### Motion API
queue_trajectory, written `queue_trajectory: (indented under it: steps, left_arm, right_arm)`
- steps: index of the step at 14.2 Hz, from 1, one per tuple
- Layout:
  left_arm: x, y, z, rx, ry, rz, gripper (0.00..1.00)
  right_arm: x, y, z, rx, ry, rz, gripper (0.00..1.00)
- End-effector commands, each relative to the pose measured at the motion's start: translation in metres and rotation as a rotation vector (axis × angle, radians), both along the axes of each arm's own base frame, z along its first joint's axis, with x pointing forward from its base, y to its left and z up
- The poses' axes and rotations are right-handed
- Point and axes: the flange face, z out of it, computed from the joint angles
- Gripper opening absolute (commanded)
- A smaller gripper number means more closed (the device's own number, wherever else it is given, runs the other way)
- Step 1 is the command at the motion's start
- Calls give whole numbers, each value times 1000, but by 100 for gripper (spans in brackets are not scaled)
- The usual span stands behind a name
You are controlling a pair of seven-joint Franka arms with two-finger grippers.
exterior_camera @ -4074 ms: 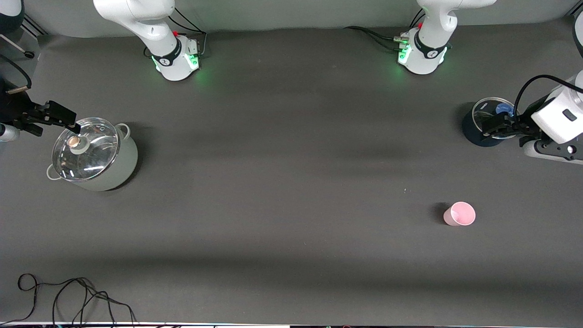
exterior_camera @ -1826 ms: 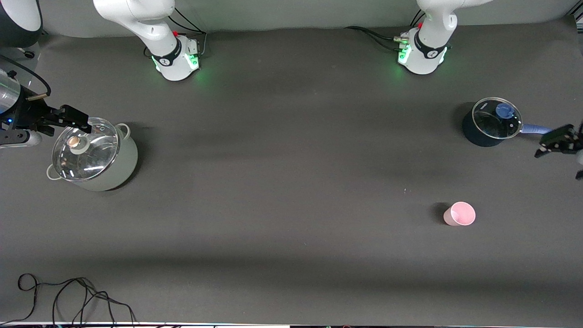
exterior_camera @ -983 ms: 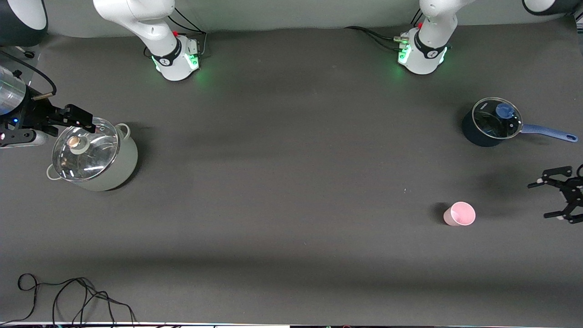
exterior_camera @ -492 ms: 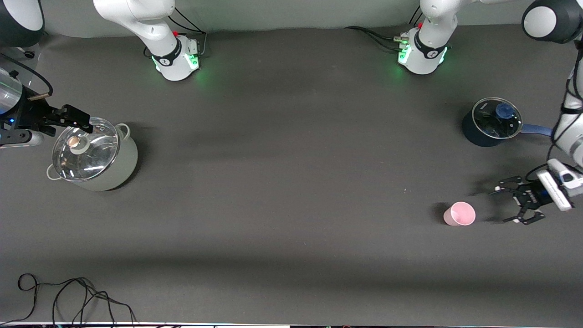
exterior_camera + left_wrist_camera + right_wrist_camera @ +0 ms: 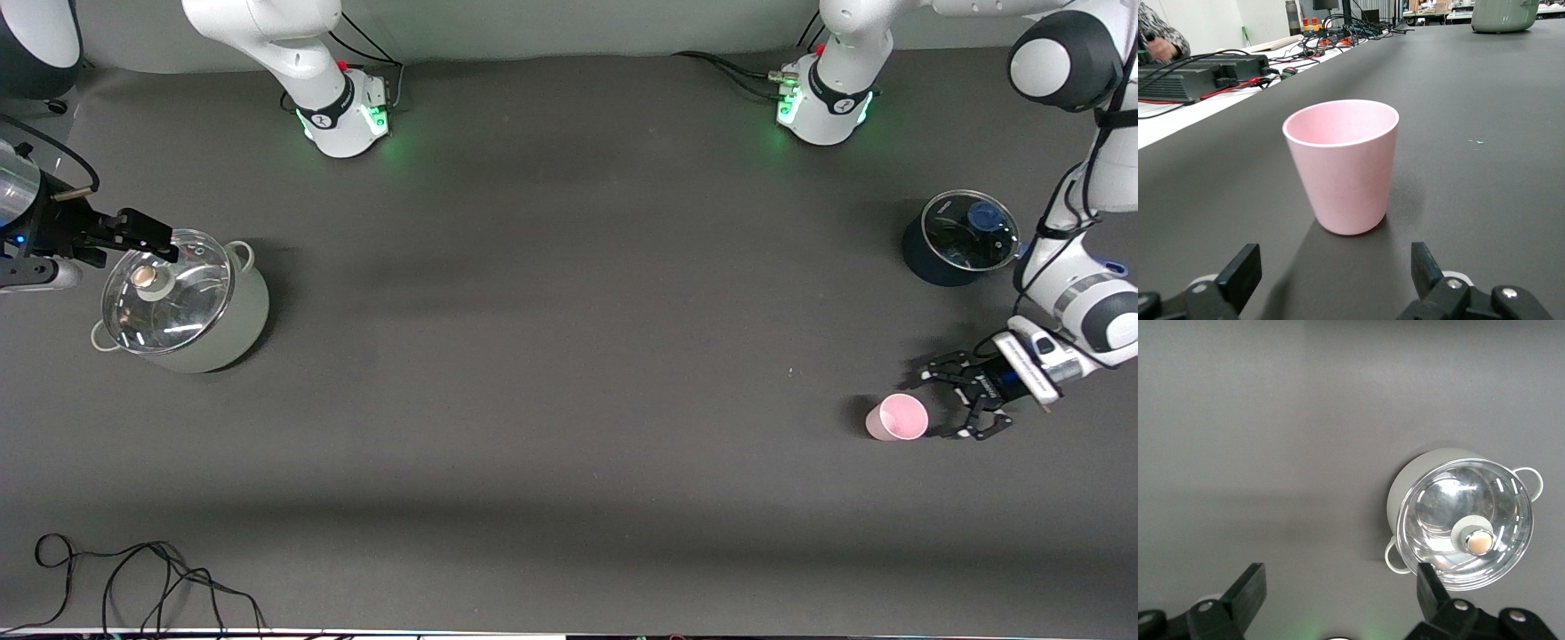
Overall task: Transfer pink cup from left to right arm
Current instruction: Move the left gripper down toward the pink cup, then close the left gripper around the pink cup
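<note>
My left gripper is to pick up the pink cup by its lower side (image 5: 1351, 203) next, so the pink cup's rim (image 5: 1341, 145) stays free for my right gripper.
The pink cup (image 5: 897, 418) stands upright on the dark table toward the left arm's end. My left gripper (image 5: 944, 402) is low beside it, on the side toward the left arm's end, open and empty, a short gap from the cup. In the left wrist view the cup (image 5: 1341, 167) stands just ahead of the gripper (image 5: 1335, 277), outside the spread fingers (image 5: 1241, 273). My right gripper (image 5: 153, 238) hovers open and empty over the edge of the pale green pot (image 5: 182, 307); it also shows in the right wrist view (image 5: 1338, 593).
The pale green pot with its glass lid (image 5: 1463, 523) stands at the right arm's end. A dark blue saucepan (image 5: 956, 238) with a glass lid stands farther from the camera than the cup. A loose black cable (image 5: 133, 578) lies by the near table edge.
My left gripper has come away from the saucepan, dropped low, and moved in beside the pink cup. The right gripper has only shifted slightly over the pot. The cup has not moved.
</note>
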Motion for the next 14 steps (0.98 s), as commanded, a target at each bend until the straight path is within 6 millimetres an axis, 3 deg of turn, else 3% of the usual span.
queue_trajectory:
  steps: [1,9,13,14]
  left_arm:
    - [4,-20,-3,3,-12,20,100]
    - [11,-55,-8,-37,88,39,100]
    - [12,-54,-7,-34,87,40,57]
    - [12,-54,-7,-34,87,40,51]
  right_arm:
    - [5,1,2,-9,-2,12,100]
    - [4,-1,1,-9,10,8,100]
    - [4,-1,0,-9,13,7,100]
    - [4,-1,0,-9,12,8,100]
